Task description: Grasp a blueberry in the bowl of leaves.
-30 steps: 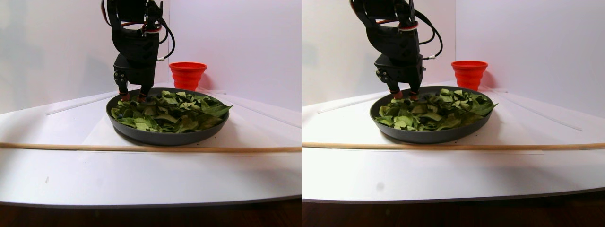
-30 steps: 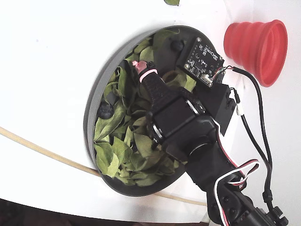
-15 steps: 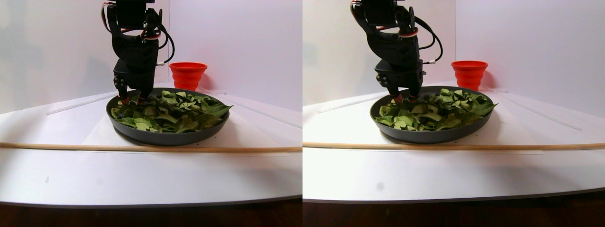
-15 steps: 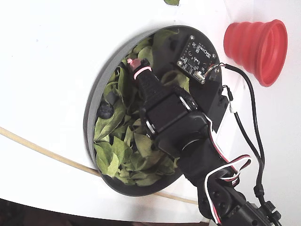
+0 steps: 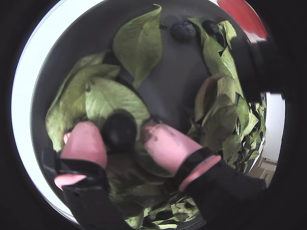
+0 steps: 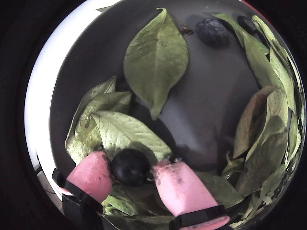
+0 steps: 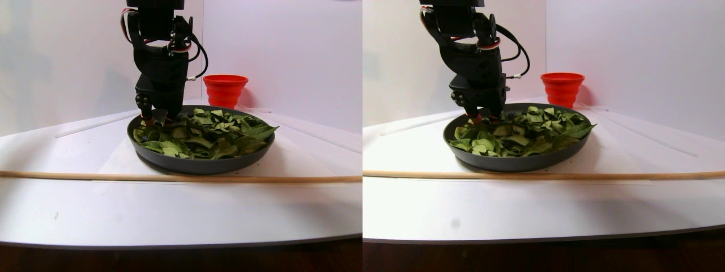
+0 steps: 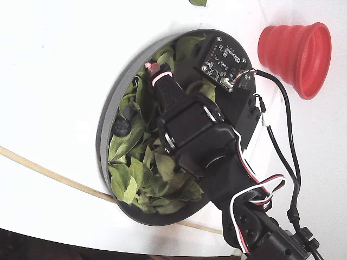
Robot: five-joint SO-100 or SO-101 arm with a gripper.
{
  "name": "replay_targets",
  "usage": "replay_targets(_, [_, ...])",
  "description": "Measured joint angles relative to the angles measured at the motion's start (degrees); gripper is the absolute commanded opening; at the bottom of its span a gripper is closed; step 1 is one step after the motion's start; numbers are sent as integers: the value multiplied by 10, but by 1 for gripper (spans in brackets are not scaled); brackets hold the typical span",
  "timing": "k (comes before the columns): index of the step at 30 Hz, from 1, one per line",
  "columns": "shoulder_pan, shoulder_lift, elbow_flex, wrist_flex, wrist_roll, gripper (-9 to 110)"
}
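Note:
My gripper grabs the round sides of the dark blueberry in the bowl of leaves next.
The dark-grey bowl holds loose green leaves. My gripper is down in the bowl, its pink-tipped fingers open on either side of a dark blueberry that lies on a leaf. In the other wrist view the blueberry touches the left finger, and a small gap shows at the right finger. Two more blueberries lie at the far side of the bowl. The fixed view shows the arm over the bowl and one pink fingertip.
A red ribbed cup stands just beyond the bowl, also seen in the stereo pair view. A thin wooden stick lies across the white table in front of the bowl.

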Motion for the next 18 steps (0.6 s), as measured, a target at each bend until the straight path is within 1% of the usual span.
replay_targets(18, [-1,-3,-1,-7,-17,11])
